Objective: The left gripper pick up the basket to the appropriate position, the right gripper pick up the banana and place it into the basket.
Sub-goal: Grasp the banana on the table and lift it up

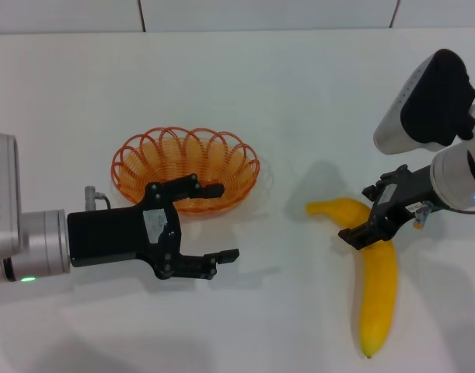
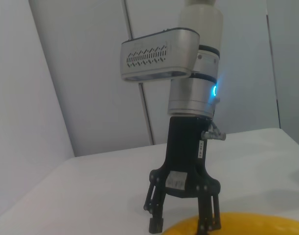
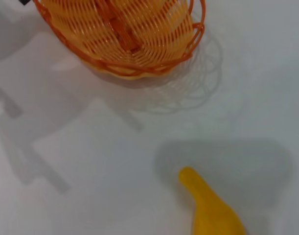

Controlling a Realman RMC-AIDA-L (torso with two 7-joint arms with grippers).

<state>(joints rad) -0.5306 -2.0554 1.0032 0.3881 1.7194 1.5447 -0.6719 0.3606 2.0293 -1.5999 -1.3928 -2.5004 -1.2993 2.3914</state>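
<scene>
My right fingers are on either side of the banana's upper part (image 1: 363, 215) beside the narrow end (image 1: 319, 207), so it is time to close now. Closing now would catch the banana.
The orange wire basket (image 1: 185, 165) rests on the white table (image 1: 245, 93) left of centre; the right wrist view shows it too (image 3: 125, 34). My left gripper (image 1: 225, 221) is open just in front of it. One finger overlaps the basket's near rim and the other hangs over bare table. The yellow banana (image 1: 379, 287) lies at the right, its narrow end pointing toward the basket. My right gripper (image 1: 357, 214) is open low over the banana's upper part, with a finger on each side. The left wrist view shows that gripper (image 2: 182, 226) spread just above the banana (image 2: 252, 225). The banana's tip (image 3: 208, 210) appears in the right wrist view.
A pale panelled wall (image 1: 268, 12) runs along the back of the table. A strip of bare table separates the basket from the banana.
</scene>
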